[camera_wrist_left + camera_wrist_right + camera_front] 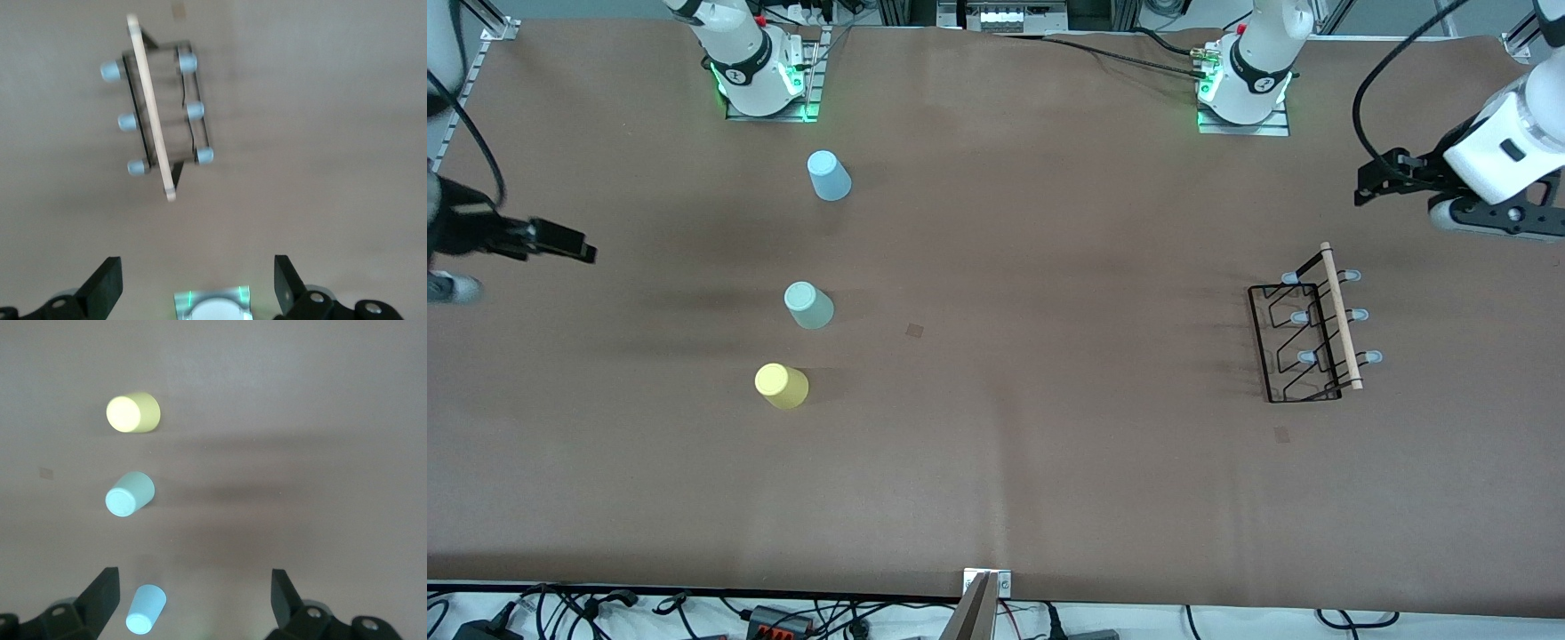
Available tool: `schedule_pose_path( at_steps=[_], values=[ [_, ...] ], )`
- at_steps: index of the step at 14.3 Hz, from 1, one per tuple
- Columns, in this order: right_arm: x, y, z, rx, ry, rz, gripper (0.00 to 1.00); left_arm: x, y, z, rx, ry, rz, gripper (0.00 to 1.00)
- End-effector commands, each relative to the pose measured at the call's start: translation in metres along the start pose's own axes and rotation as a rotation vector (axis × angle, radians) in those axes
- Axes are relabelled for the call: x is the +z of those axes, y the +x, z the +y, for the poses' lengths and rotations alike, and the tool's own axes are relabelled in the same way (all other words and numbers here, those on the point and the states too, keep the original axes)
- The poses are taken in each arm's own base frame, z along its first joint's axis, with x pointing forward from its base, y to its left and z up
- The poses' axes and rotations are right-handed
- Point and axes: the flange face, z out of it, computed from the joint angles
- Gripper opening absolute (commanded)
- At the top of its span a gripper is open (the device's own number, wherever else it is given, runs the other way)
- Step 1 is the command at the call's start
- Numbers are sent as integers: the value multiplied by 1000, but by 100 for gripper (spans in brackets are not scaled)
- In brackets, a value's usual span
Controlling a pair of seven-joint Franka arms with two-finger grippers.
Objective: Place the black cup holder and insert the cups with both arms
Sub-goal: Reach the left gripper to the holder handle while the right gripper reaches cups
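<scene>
I need to grab the wooden rod (1339,315) next with my left gripper, to move the black cup holder (1341,320) into place for the cups.
The black cup holder (1341,320) stands on the table toward the left arm's end, its wooden rod on top and six pale pegs sticking out. In the left wrist view the holder (152,113) lies well ahead of the fingers. My left gripper (1369,188) (197,279) hangs open and empty in the air over the table near the holder. Three cups stand toward the right arm's end: light blue (829,175) (145,609), mint-green (809,305) (129,493), yellow (782,386) (133,413). My right gripper (569,242) (193,593) hangs open and empty, away from the cups.
Both arm bases (760,76) (1249,84) stand along the table edge farthest from the front camera. Small dark marks sit on the brown table top near the middle (914,330) and near the holder (1281,434). Cables run along the nearest edge (783,618).
</scene>
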Motion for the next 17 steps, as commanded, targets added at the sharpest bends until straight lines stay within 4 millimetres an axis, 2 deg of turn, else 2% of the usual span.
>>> schedule_pose_path(
  at_steps=[1,2,4,6,8,10,15,16,17],
  values=[
    [17,13,3,-20,1,-32,100,14,18,-14,-10,4,-79,100],
    [25,17,5,-19,-16,-46,100,10,29,-22,-14,0,-68,100],
    [27,17,7,-14,-27,-51,100,12,58,-34,-19,-6,-62,100],
    [31,17,2,-8,-28,-56,100,45,85,-49,-27,20,-65,100],
    [32,17,0,-11,-26,-61,100,75,105,-48,-14,96,29,100],
    [37,19,-4,-15,-16,-70,100,105,110,-52,-21,101,66,100],
    [60,17,-14,-26,-18,-99,100,170,96,-58,-30,103,159,100],
    [64,14,-25,-24,-23,-95,100,177,96,-59,-29,103,175,100],
    [78,12,-34,26,-29,-78,100,191,94,-61,-31,102,186,100]
  ],
)
